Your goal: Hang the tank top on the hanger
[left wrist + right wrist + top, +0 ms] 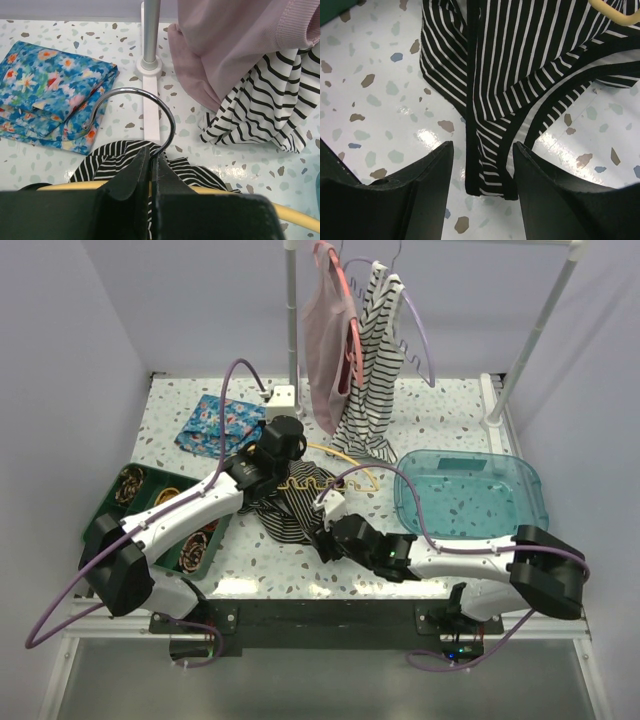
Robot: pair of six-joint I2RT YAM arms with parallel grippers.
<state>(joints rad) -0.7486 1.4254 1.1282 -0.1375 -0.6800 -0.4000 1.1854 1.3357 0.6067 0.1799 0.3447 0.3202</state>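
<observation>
I will next grab the tank top by its dark-trimmed strap end (318, 540) (491, 174) with my right gripper, so that I can pull the strap over the hanger's end.
The tank top (296, 502), black with thin white stripes, lies crumpled on the table in front of the arms. The yellow hanger (345, 462) is held up over it, and its yellow bar shows in the left wrist view (296, 215). My left gripper (282, 452) is shut on the hanger's metal hook (165, 107), just above the tank top (112, 161). My right gripper (326, 532) is open and low over the table. Its jaws stand either side of a dark-trimmed strap end of the tank top (492, 170) without closing on it. A bit of the hanger (615, 16) shows at the top right of the right wrist view.
A pink top (325, 340) and a white bold-striped garment (375, 375) hang from the rack at the back, by the rack post (292, 320). A folded blue floral cloth (218, 423) lies at back left, a green tray (105, 512) at left, and a clear blue bin (470, 495) at right.
</observation>
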